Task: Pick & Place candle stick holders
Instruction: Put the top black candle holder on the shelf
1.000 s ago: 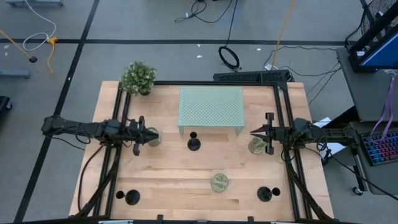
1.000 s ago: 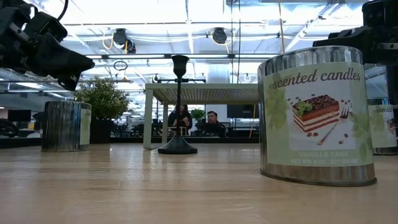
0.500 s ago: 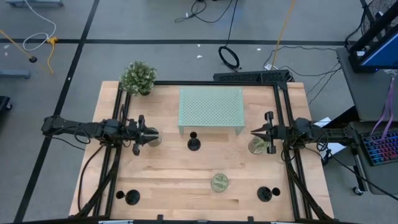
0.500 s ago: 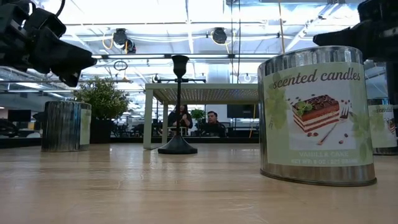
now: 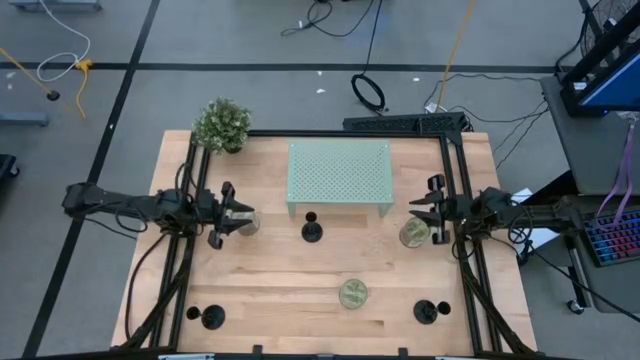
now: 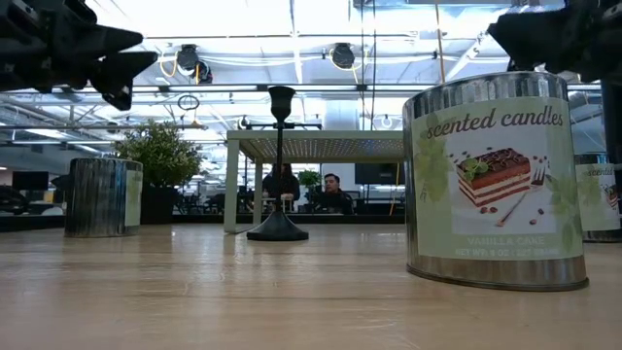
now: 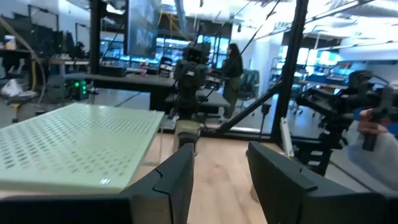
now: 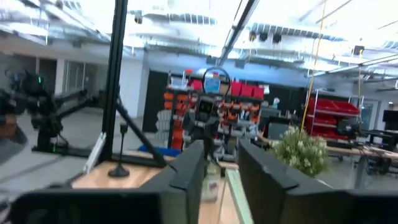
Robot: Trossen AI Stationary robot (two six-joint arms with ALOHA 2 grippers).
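Observation:
The middle candle stick holder has to go on the pale green rack, so the robot's left gripper needs to grab it by its stem next.
Three black candle stick holders stand on their round bases on the wooden table: one in front of the pale green rack, also in the low view, one at the near left and one at the near right. My left gripper is open and empty, in the air above the left tin; its fingers show apart in the left wrist view. My right gripper is open and empty above the right tin; it also shows in the right wrist view.
A third tin, labelled scented candles, stands near the front edge. A potted plant is at the far left corner. Black frame rails run along both sides of the table. A black candle stick holder stands between the two grippers.
Both grippers have gone up and tipped from slanting down toward level. My left gripper has drawn back slightly toward the table's left edge, my right toward the right edge. The holders and tins have not moved.

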